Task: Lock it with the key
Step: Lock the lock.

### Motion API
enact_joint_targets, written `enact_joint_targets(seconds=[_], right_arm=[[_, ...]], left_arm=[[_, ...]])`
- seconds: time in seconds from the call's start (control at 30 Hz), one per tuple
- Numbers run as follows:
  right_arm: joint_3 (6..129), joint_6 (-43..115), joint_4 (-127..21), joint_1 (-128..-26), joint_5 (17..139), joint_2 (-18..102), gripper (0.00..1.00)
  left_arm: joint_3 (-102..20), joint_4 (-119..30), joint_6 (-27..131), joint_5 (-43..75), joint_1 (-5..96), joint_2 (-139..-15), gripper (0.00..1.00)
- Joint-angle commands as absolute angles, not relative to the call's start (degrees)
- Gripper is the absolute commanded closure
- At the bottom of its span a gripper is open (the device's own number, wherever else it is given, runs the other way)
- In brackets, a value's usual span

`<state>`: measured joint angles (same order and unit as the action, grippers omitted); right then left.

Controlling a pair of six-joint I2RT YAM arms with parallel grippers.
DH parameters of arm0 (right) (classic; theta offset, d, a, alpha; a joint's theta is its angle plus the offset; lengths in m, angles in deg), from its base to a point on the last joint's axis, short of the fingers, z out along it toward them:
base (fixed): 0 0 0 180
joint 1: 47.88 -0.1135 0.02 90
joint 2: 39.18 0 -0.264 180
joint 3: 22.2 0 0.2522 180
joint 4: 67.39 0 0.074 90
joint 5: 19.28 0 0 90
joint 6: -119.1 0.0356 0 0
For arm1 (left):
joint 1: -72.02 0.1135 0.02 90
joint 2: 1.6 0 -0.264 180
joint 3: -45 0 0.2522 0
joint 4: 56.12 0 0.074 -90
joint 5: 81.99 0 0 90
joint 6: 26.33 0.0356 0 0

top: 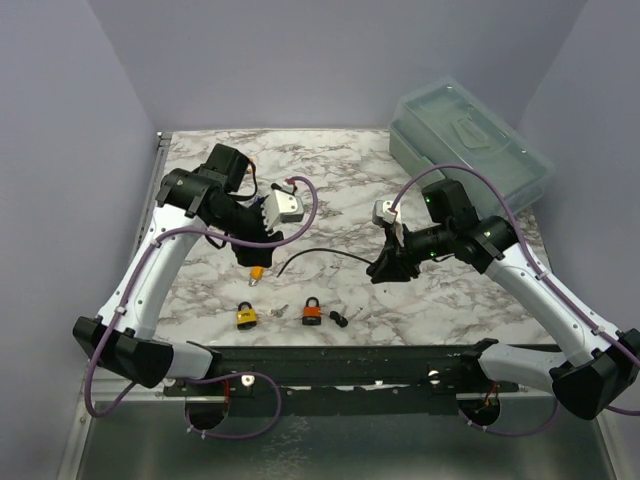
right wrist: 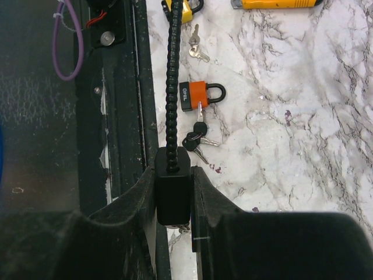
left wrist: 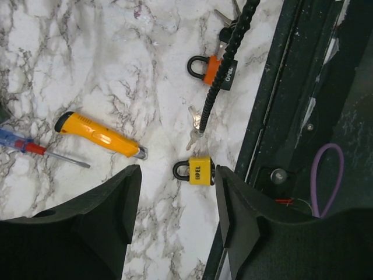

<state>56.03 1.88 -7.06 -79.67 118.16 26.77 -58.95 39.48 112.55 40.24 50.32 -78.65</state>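
I need to grab the black cable (top: 320, 255) just behind its free end with my left gripper next. Its tip then stays free, and the cable can go into the lock body.
My right gripper (top: 385, 268) (right wrist: 173, 201) is shut on the black body of a cable lock (right wrist: 173, 186); its black cable (right wrist: 171, 87) (top: 320, 255) runs out over the marble. An orange padlock (right wrist: 195, 96) (top: 313, 313) lies flat with a key in its base and a bunch of black-headed keys (right wrist: 195, 140) hanging from it. A yellow padlock (left wrist: 199, 171) (top: 246, 316) lies near the front rail, with loose silver keys (left wrist: 195, 125) beside it. My left gripper (left wrist: 178, 221) (top: 252, 262) is open and empty above the table, short of the yellow padlock.
A yellow utility knife (left wrist: 99, 134) and a red-and-blue screwdriver (left wrist: 35, 149) lie behind the padlocks. A black rail (top: 350, 362) runs along the table's front edge. A clear plastic box (top: 470, 140) stands at the back right.
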Motion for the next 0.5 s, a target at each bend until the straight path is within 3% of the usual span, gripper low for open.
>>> enact_joint_targets(seconds=[0.0,0.47], right_arm=[[55.94,1.97,-6.84,-79.43,118.27,26.12,1.0],[56.05,1.34,-7.3,-79.43,119.58,26.11,1.0]], left_arm=[[-57.81,42.94,114.91,44.88,50.15,-79.95,0.41],[-54.98,40.19,113.44,47.04,45.64,-83.68,0.44]])
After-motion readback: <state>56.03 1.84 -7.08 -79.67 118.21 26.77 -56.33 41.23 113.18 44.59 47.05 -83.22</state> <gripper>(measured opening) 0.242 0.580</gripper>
